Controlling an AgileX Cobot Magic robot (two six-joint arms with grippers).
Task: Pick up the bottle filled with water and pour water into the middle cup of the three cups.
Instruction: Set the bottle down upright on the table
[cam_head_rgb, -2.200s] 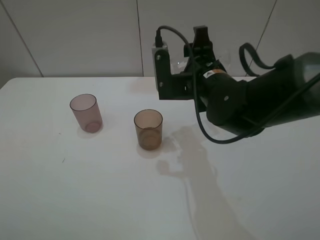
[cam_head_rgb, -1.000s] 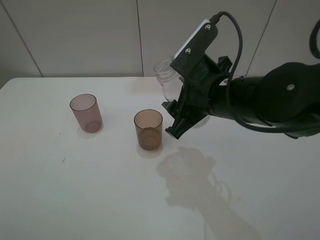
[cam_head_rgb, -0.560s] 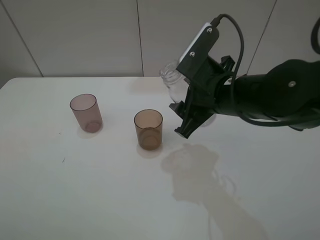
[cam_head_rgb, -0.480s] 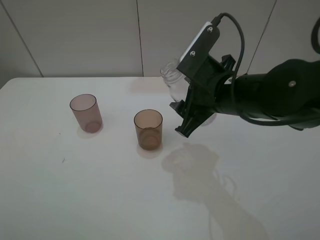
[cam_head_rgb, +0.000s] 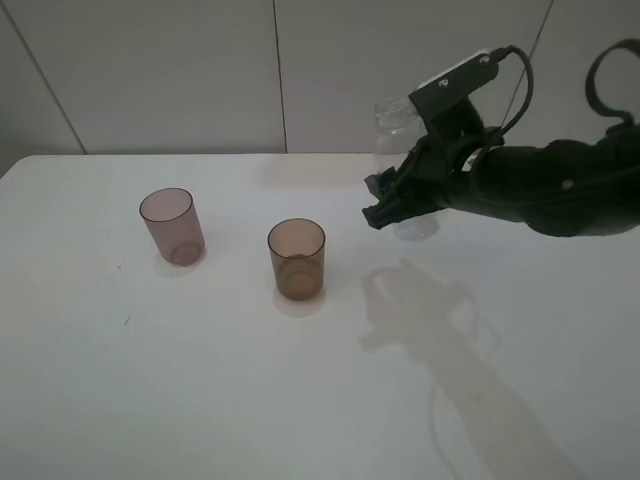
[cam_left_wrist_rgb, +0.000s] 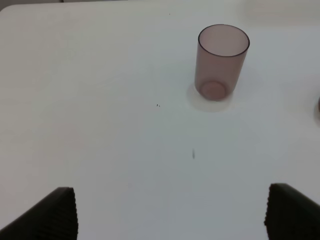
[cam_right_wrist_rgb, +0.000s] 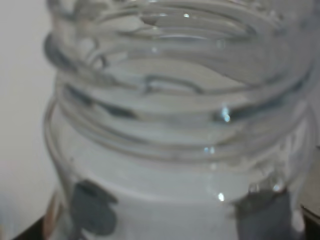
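The bottle's base hangs in the air above the tabletop. My right gripper keeps hold of the bottle for now, until I have lowered it to the tabletop.
Two cups show in the exterior high view. The middle cup, brown-orange, stands upright at the table's centre. A pinkish cup stands to its left. The clear bottle is nearly upright, capless, to the right of the middle cup and behind it. My right gripper is shut on its body. The right wrist view is filled by the bottle's threaded neck, with dark pads at its sides. My left gripper is open over bare table, short of the pinkish cup.
The white table runs back to a pale panelled wall. The right arm and its cable reach in from the right edge and cast a shadow on the table beside the middle cup.
The right gripper has carried the bottle to the right and back, away from the middle cup. The bottle has gone from tilted to nearly upright. Both cups stay put.
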